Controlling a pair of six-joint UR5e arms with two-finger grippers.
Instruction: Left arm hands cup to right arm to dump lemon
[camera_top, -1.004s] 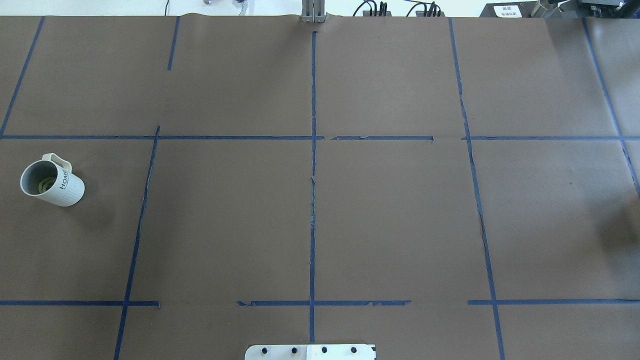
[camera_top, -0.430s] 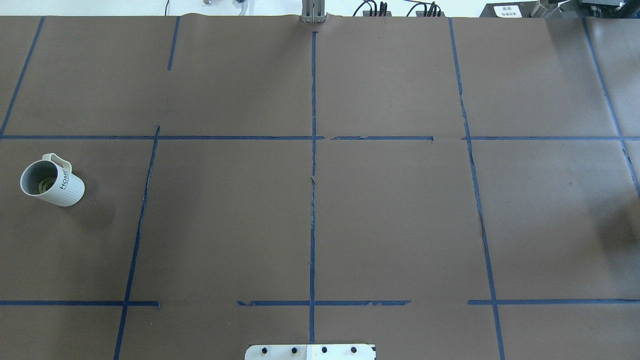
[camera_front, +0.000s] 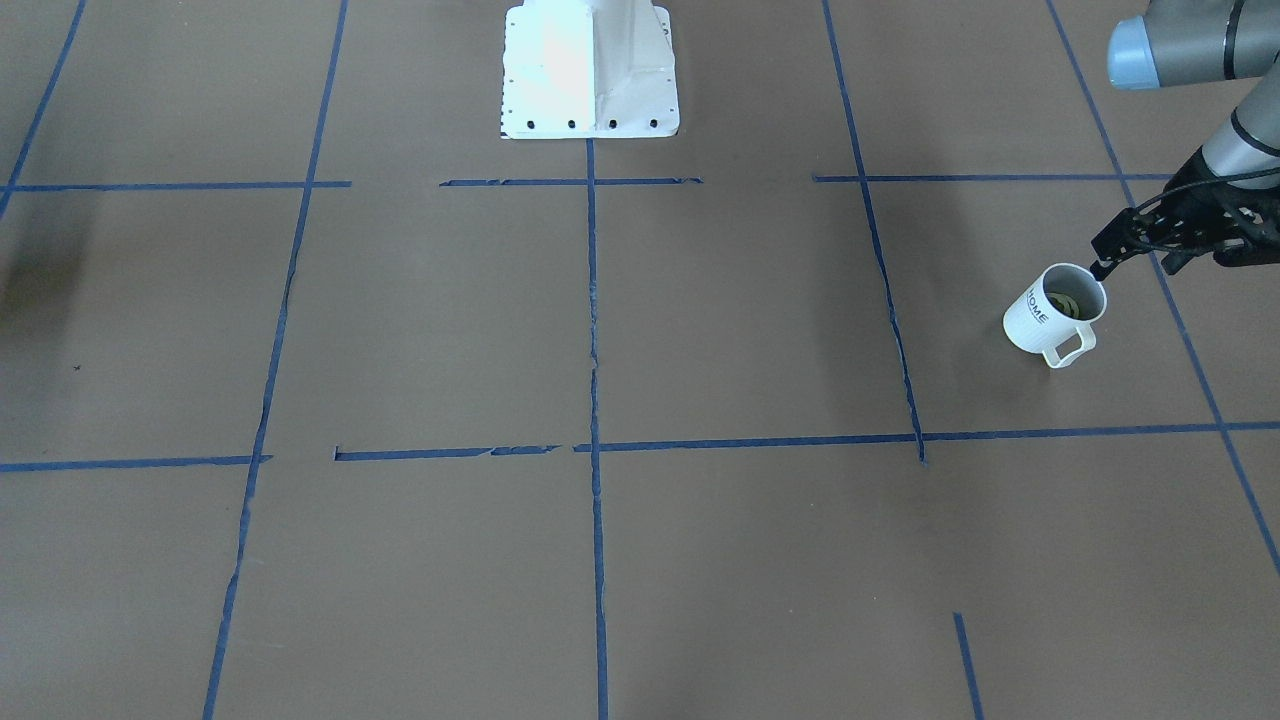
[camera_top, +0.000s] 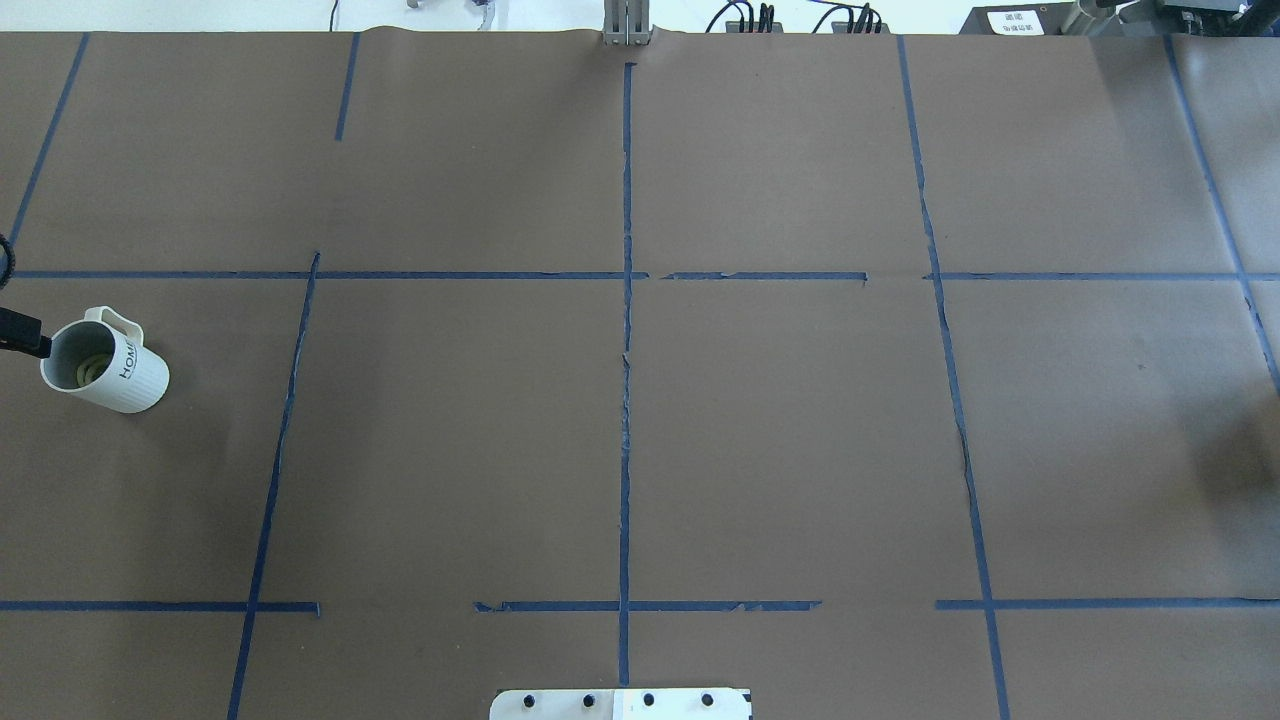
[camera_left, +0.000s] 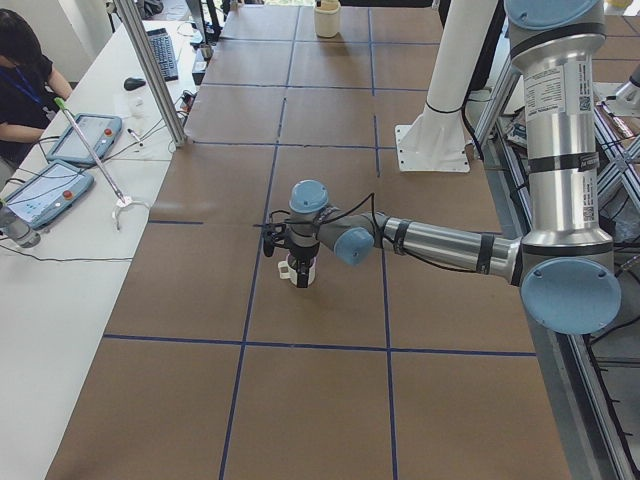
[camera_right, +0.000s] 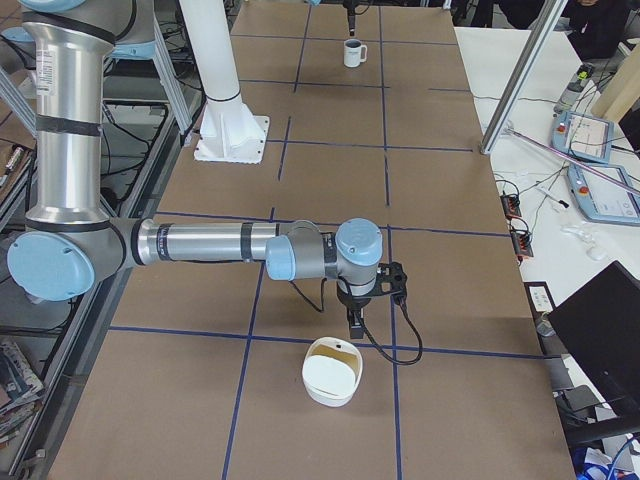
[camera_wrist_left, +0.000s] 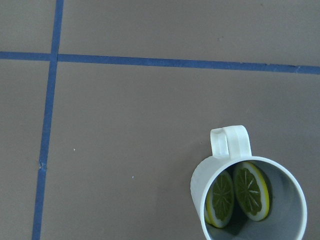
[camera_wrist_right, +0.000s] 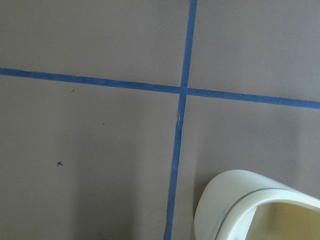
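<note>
My left gripper's fingers stop at the cup's rim (camera_front: 1102, 293), short of the cup's opening (camera_front: 1071, 292), so it is too early to close on the cup. The gripper lowers next.
The white ribbed "HOME" cup (camera_front: 1040, 318) stands upright on the brown table, far on my left side. It also shows in the overhead view (camera_top: 130, 382) and the left wrist view (camera_wrist_left: 200, 182). Yellow-green lemon slices (camera_wrist_left: 252, 192) lie inside it. My left gripper (camera_front: 1135, 262) hovers beside the cup, open and empty, with one fingertip (camera_front: 1101, 268) at the rim on the side away from the handle. My right gripper (camera_right: 357, 320) shows only in the exterior right view, low over the table. I cannot tell whether it is open or shut.
A cream-white bowl (camera_right: 333, 372) sits on the table just in front of the right gripper and also shows in the right wrist view (camera_wrist_right: 250, 200). The white robot pedestal (camera_front: 590, 70) stands at the table's middle edge. Blue tape lines grid the table. An operator (camera_left: 25, 65) sits at a side bench.
A black fingertip of the left gripper has come into the overhead view at the left edge, next to the cup's rim. The cup has not moved.
</note>
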